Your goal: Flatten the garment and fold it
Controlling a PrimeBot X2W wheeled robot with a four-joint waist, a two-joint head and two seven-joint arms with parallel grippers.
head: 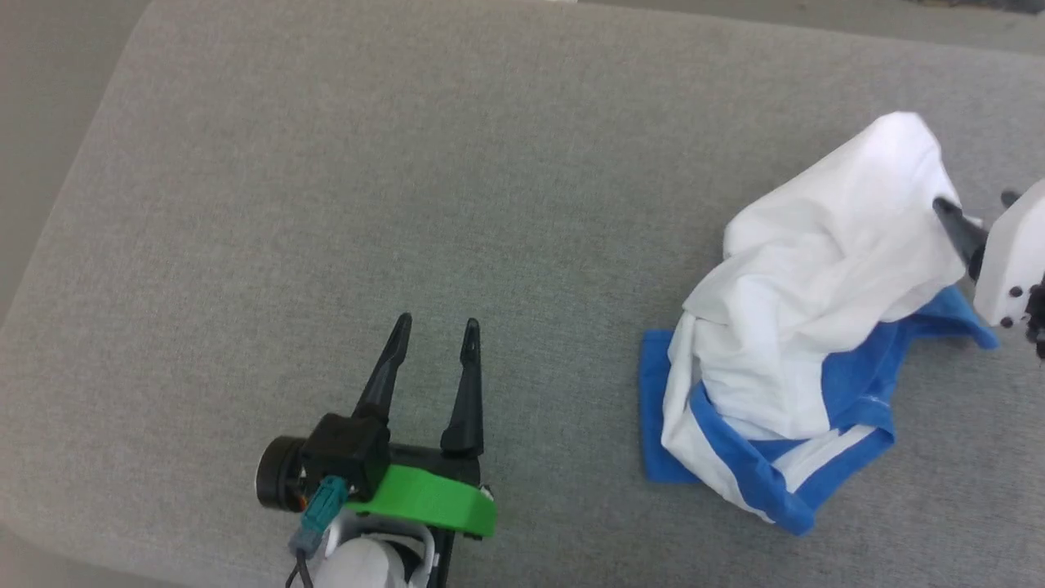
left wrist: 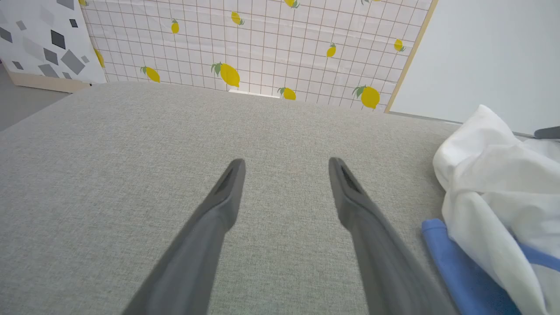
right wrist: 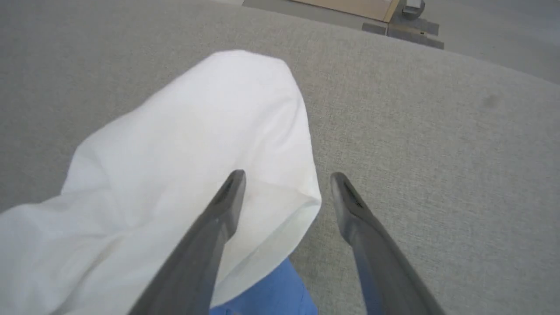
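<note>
The right gripper grabs the white cloth by its folded hem edge point(head: 958, 217) next, to flatten the bunched garment point(head: 774, 333).
The garment point(head: 808, 327), white with bright blue sleeves and trim, lies bunched in a heap on the right of the grey cushion point(head: 408, 204). My left gripper point(head: 435, 328) stands open over bare cushion, well to the left of the heap; in the left wrist view the garment point(left wrist: 494, 192) shows at the right edge, apart from my left gripper point(left wrist: 286, 167). My right gripper point(right wrist: 288, 179) is open at the heap's right edge, its jaws straddling a white hem fold of the garment point(right wrist: 197, 144) without pinching it. In the head view one dark right fingertip point(head: 951, 216) rests against the white cloth.
The cushion's left edge point(head: 65, 196) and near edge drop off to the floor. A lemon-print gridded backdrop point(left wrist: 262, 43) and a pale wall point(left wrist: 490, 52) stand behind the cushion. Floor and a wooden board point(right wrist: 350, 6) lie past its far side.
</note>
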